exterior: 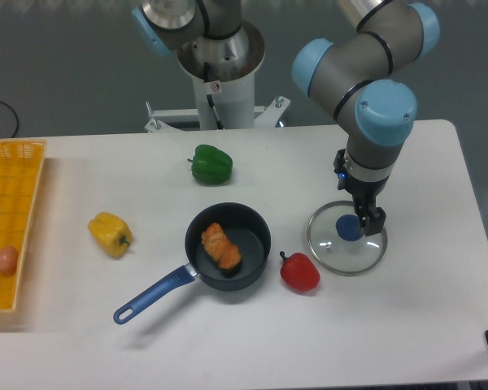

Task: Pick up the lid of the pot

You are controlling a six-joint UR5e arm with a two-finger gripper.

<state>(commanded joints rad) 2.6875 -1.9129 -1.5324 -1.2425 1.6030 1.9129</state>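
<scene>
I need to grab the lid with my gripper by its narrow blue knob, because the lid spreads out as a wide, clear disc.
My gripper hangs over the right side of the table, pointing down, its two fingers apart with nothing seen between them. Just below it lies the pot lid, a clear round disc with a thin rim and a blue knob near its middle. The gripper overlaps the lid's upper right edge in this view; whether it touches the lid, I cannot tell.
Left of the lid are a red pepper and a black pan with an orange-brown item inside and a blue handle. A green pepper, a yellow pepper and an orange crate are farther left.
</scene>
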